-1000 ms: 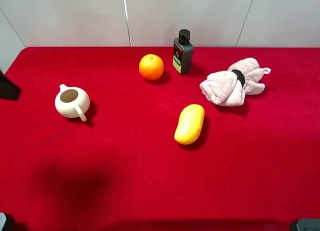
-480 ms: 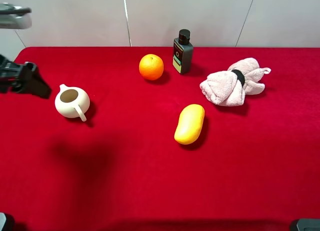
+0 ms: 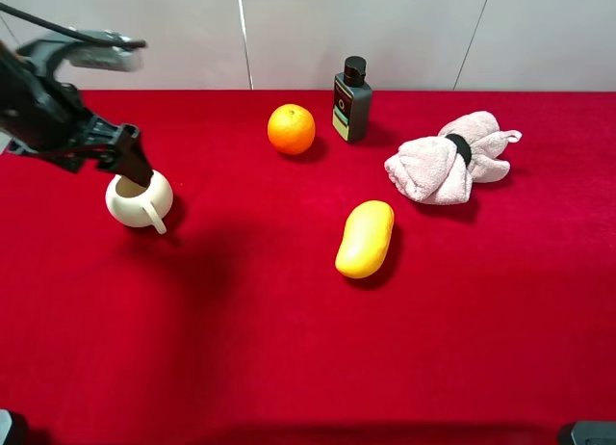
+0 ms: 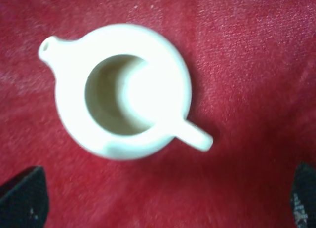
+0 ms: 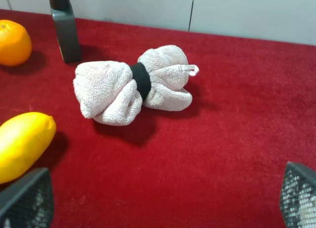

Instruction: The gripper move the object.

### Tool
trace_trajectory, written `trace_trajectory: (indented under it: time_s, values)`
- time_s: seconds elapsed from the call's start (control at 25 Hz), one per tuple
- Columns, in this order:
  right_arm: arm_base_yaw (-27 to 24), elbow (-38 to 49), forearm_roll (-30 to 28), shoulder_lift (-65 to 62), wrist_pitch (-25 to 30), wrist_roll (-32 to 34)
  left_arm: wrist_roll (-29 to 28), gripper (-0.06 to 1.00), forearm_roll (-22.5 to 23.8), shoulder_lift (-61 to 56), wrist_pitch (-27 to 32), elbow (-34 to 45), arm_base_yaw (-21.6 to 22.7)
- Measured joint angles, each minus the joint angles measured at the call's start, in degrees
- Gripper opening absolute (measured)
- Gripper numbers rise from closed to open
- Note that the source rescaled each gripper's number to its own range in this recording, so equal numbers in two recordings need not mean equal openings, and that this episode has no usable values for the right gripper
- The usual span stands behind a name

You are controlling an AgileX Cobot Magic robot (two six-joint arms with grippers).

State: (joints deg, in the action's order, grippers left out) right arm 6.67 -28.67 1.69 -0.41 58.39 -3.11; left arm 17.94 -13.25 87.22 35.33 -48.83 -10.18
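My left gripper grabs the pitcher by its rim (image 3: 123,206) next. Then it moves the cream-white pitcher across the red cloth (image 3: 241,320).
The cream-white pitcher (image 3: 141,200) stands upright on the red cloth at the left, with its handle toward the front and its spout toward the back left. My left gripper (image 3: 129,168) hangs just above and behind it. In the left wrist view the pitcher (image 4: 123,92) fills the middle, seen from above, and the left gripper (image 4: 163,203) is open, with its black fingertips (image 4: 22,198) wide apart and not touching the pitcher. My right gripper (image 5: 160,201) is open and empty, and only its fingertips (image 5: 27,198) show.
An orange (image 3: 291,129) and a dark bottle (image 3: 352,100) stand at the back middle. A yellow mango (image 3: 365,238) lies mid-table. A pink rolled towel (image 3: 449,158) lies at the back right. The table (image 3: 289,349) is covered in red cloth.
My left arm has swung in from the left edge to just above the pitcher. The pitcher and the other objects have not moved.
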Motion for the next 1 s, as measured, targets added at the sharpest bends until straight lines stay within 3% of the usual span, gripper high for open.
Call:
trace_trajectory:
  time_s: [0.4, 1.0]
  values:
    - [0.0, 0.0, 0.0, 0.0, 0.0, 0.0, 0.0, 0.98, -0.6, 9.5, -7.7, -1.4, -4.2]
    - [0.0, 0.0, 0.0, 0.0, 0.0, 0.0, 1.1, 0.97, -3.4, 17.1, -13.3, -1.6, -4.3]
